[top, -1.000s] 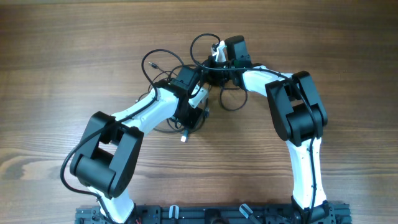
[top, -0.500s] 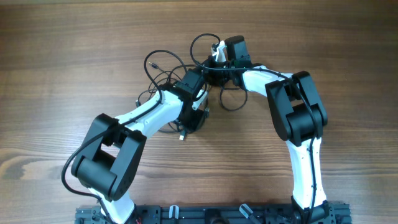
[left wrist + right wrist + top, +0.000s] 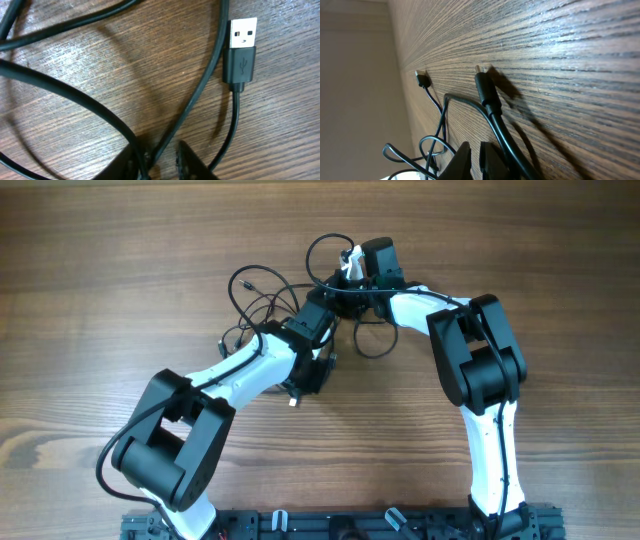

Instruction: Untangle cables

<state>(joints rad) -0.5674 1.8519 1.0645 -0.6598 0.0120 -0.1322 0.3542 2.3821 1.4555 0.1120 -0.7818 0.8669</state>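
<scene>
I should next use my left gripper to grab the thin black cable's parts at the overlap [image 3: 148, 162] and pull a loop out to untangle, and leave the USB plug [image 3: 241, 50] free.
The thin black cables [image 3: 262, 288] lie in overlapping loops at the table's middle back, between and under both grippers. My left gripper [image 3: 320, 310] sits low over the tangle. In the left wrist view its jaws [image 3: 160, 162] stand a little apart with two cable strands [image 3: 200, 90] running between them. A silvery USB plug [image 3: 241, 50] lies just ahead. My right gripper [image 3: 345, 285] is at the tangle's right end. In the right wrist view [image 3: 476, 160] its jaws are nearly together with nothing seen between them, and a cable with a dark plug [image 3: 485, 90] runs beside them.
One loose plug end [image 3: 292, 402] lies on the wood near the left forearm. A small plug [image 3: 421, 79] lies farther off in the right wrist view. The wooden table [image 3: 120, 300] stretches to all sides. The arm bases stand at the front edge.
My left gripper has moved down and to the right, closer to the right gripper. The cable loops on the left have shifted slightly. The right arm has not moved.
</scene>
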